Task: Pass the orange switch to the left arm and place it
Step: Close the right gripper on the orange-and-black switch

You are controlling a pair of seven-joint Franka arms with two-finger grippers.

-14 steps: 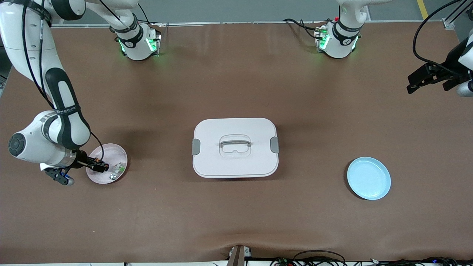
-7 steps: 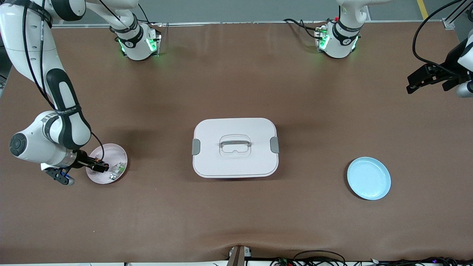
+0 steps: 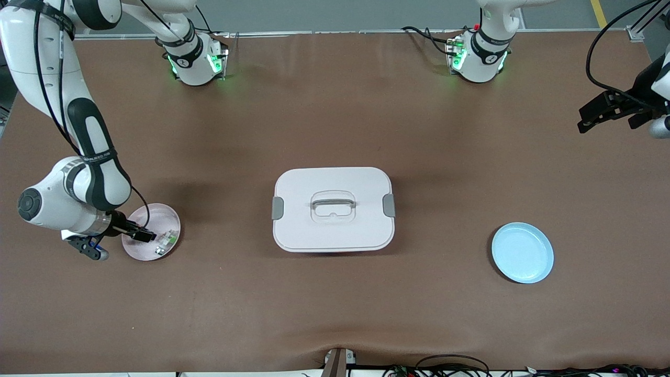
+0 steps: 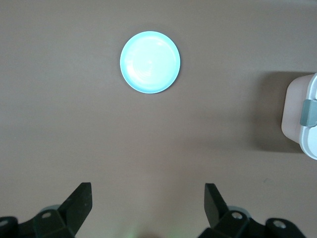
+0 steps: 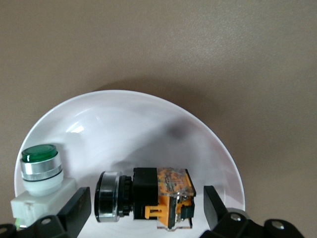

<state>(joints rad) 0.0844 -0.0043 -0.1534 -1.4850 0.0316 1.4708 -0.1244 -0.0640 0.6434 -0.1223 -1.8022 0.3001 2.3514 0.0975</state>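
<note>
My right gripper's fingers are at both ends of the orange switch (image 5: pixel 148 198), so it is time for my right gripper to close on the switch now.
The orange switch (image 5: pixel 148 198) lies on its side in the pink plate (image 5: pixel 148 114), black body with orange parts and a silver-rimmed end. My right gripper (image 5: pixel 147 203) is open, low over the plate, one finger at each end of the switch with small gaps. In the front view this gripper (image 3: pixel 144 235) covers most of the switch on the pink plate (image 3: pixel 159 214). My left gripper (image 3: pixel 594 115) is open and empty, up in the air at the left arm's end of the table; its wrist view (image 4: pixel 148 196) looks down on the blue plate and a corner of the white box.
The white box (image 3: pixel 333 209) stands mid-table, and its corner shows in the left wrist view (image 4: pixel 307 119). A green-and-white component (image 5: pixel 42 171) lies beside the switch in the pink plate. An empty blue plate (image 3: pixel 522 253) sits toward the left arm's end.
The right arm has shifted slightly while its gripper stays at the pink plate around the switch. The left arm has hardly moved.
</note>
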